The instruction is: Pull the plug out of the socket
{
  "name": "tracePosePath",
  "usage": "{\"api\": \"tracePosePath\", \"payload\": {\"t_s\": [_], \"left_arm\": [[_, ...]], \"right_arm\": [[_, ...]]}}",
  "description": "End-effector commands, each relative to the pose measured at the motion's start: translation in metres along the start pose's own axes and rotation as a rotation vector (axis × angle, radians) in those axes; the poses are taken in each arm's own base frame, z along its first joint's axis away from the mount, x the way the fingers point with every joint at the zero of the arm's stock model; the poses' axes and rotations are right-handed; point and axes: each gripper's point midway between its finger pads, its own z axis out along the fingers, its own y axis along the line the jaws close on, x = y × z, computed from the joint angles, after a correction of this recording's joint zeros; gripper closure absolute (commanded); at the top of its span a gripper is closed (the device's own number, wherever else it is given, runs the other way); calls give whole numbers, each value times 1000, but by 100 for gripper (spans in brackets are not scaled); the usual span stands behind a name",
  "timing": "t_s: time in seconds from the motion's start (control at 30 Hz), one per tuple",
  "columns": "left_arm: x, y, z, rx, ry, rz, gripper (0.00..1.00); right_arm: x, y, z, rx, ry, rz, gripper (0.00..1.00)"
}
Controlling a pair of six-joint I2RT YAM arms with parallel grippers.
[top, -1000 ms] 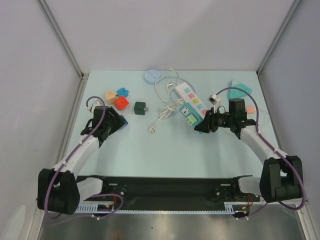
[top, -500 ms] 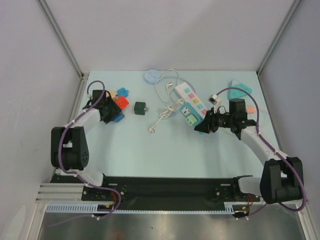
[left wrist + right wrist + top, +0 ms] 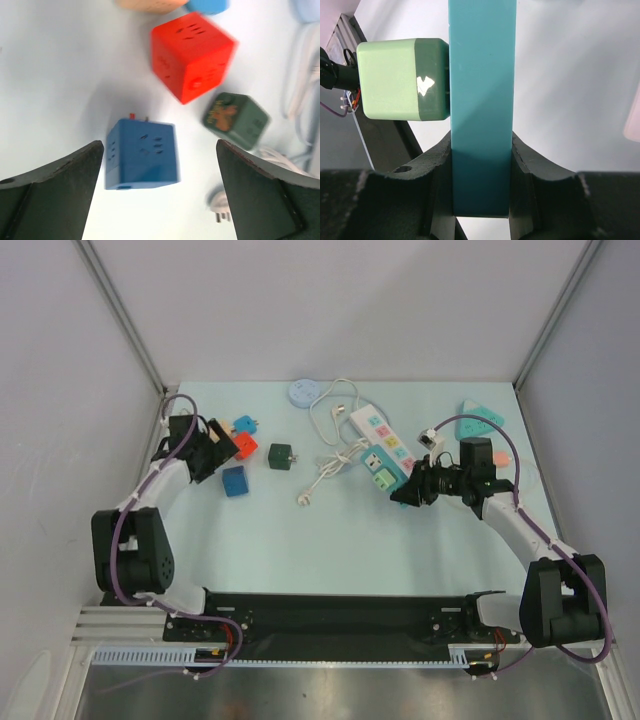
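Note:
Next, the left gripper grabs the light green cube plug, across opposite sides of its protruding body, to pull it off the socket.
My right gripper (image 3: pixel 406 493) is shut on the end of a teal power strip (image 3: pixel 392 469), seen edge-on in the right wrist view (image 3: pixel 481 100). A light green cube plug (image 3: pixel 400 79) sits plugged into its face, also in the top view (image 3: pixel 381 479). In the right wrist view the gripper (image 3: pixel 481 167) clamps the strip from both sides. My left gripper (image 3: pixel 213 452) is open and empty at the far left, above a blue cube adapter (image 3: pixel 234 481). In the left wrist view the gripper (image 3: pixel 160 150) stands wide apart over that cube (image 3: pixel 141 152).
A red cube (image 3: pixel 243 446), a dark green cube (image 3: pixel 280 455), a peach cube and a small blue one lie by the left gripper. A white power strip (image 3: pixel 378 428) with cord and loose white plug (image 3: pixel 305 498) lies mid-table. A teal triangular socket (image 3: pixel 481 418) is far right.
My left arm has swung back toward the far left, and the blue cube now lies alone on the table. The right gripper still holds the teal strip in the same place.

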Motion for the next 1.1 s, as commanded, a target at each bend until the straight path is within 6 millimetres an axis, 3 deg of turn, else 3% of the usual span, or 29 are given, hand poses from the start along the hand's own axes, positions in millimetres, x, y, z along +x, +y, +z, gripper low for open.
{"api": "tracePosePath", "payload": {"t_s": [0.0,0.07,0.1,0.27,0.3,0.37,0.4,0.47,0.5,0.6,0.73,0.8,0.87,1.0,1.03,1.07], "left_arm": [[-26,-28,-35,150,-115,59,0],[-21,-40,-52,246,-143,87,0],[-8,-38,-53,272,-125,94,1],[13,-73,-99,494,-173,193,0],[34,-86,-105,549,-143,236,1],[46,-110,-127,654,-176,302,0],[68,-128,-137,725,-149,356,1],[85,-146,-153,789,-156,398,0],[103,-165,-169,873,-151,427,1],[133,-193,-186,958,-99,355,1],[165,-225,-198,1041,9,132,0],[188,-238,-192,1027,67,78,0],[199,-257,-203,1065,111,7,0],[220,-284,-197,1042,171,-57,0],[225,-287,-183,1000,175,-82,1],[226,-298,-190,1014,182,-93,2]], "right_arm": [[-24,12,-6,-48,-68,-123,100],[-24,14,-7,-60,-66,-132,100],[-24,15,-7,-63,-66,-135,100],[-21,17,-6,-91,-52,-142,100],[-20,17,-6,-94,-51,-144,100],[-19,17,-6,-99,-47,-149,100],[-19,18,-6,-103,-46,-152,100],[-18,18,-6,-103,-43,-158,100],[-18,17,-6,-98,-43,-163,100],[-17,12,-5,-74,-39,-165,100],[-18,9,-6,-52,-40,-169,100],[-17,9,-6,-50,-41,-173,100],[-17,9,-6,-49,-43,-174,100],[-18,7,-6,-35,-45,-177,100],[-18,7,-7,-33,-46,-177,100],[-19,7,-7,-32,-48,-180,100]]}}
